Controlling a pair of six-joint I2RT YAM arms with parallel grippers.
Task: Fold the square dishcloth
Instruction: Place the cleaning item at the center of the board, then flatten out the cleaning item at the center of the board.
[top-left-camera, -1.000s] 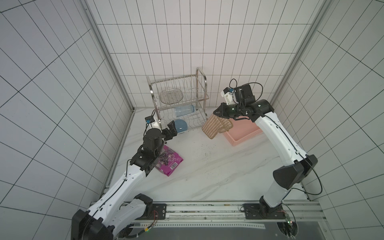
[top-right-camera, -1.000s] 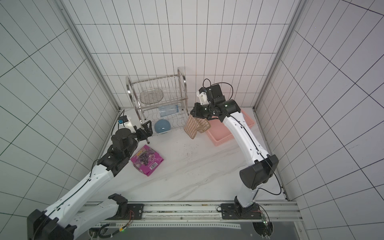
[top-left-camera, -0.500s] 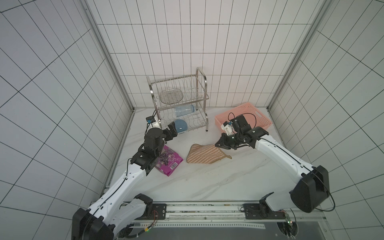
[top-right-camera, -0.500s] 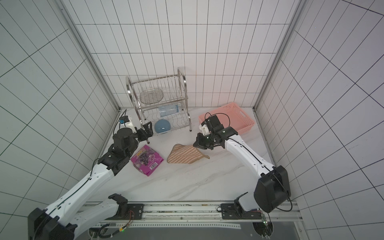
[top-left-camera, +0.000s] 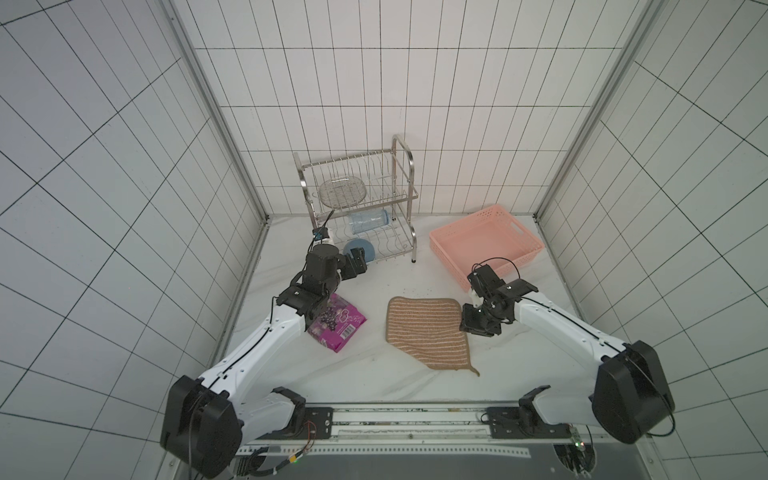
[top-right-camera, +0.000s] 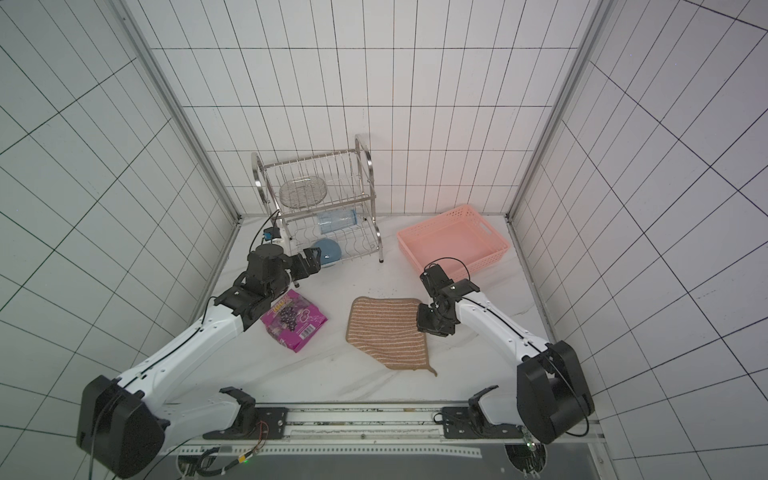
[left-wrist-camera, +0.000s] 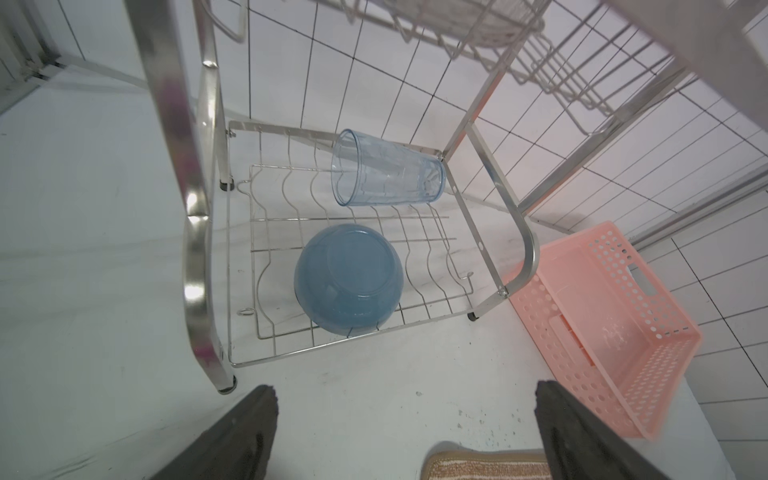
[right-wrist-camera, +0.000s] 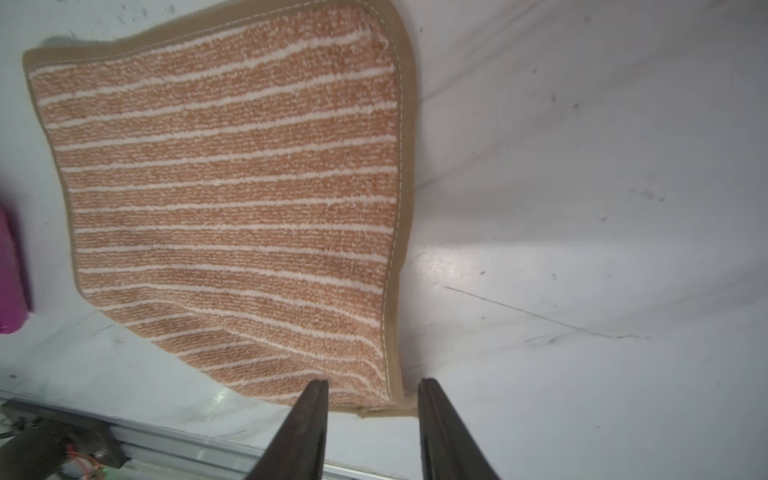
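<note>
Both grippers can fold the dishcloth's far edge over once my left gripper grabs the dishcloth by its far corner beside the packet, which it will do next.
The square dishcloth (top-left-camera: 426, 332) (top-right-camera: 386, 328), tan with thin white stripes and darker edging, lies spread flat on the white table, its small loop at the near right corner. My right gripper (top-left-camera: 471, 326) (top-right-camera: 428, 322) hovers at the cloth's right edge. In the right wrist view its fingers stand apart (right-wrist-camera: 373, 382) with nothing pinched, the dishcloth (right-wrist-camera: 232, 199) lying below them. Near the dish rack my left gripper (top-left-camera: 358, 262) (top-right-camera: 312, 259) (left-wrist-camera: 405, 390) is open wide and empty. An edge of the dishcloth (left-wrist-camera: 486, 467) shows in the left wrist view.
A magenta snack packet (top-left-camera: 338, 326) (top-right-camera: 295, 320) lies left of the cloth. The steel dish rack (top-left-camera: 401, 174) (top-right-camera: 365, 166) stands at the back, holding a blue bowl (left-wrist-camera: 349, 278) and a clear glass (left-wrist-camera: 386, 174). A pink basket (top-left-camera: 440, 249) (top-right-camera: 405, 245) sits back right.
The right gripper brought the cloth down from the air by the basket, laid it flat on the table and opened its jaws. The left arm has moved a little to the right.
</note>
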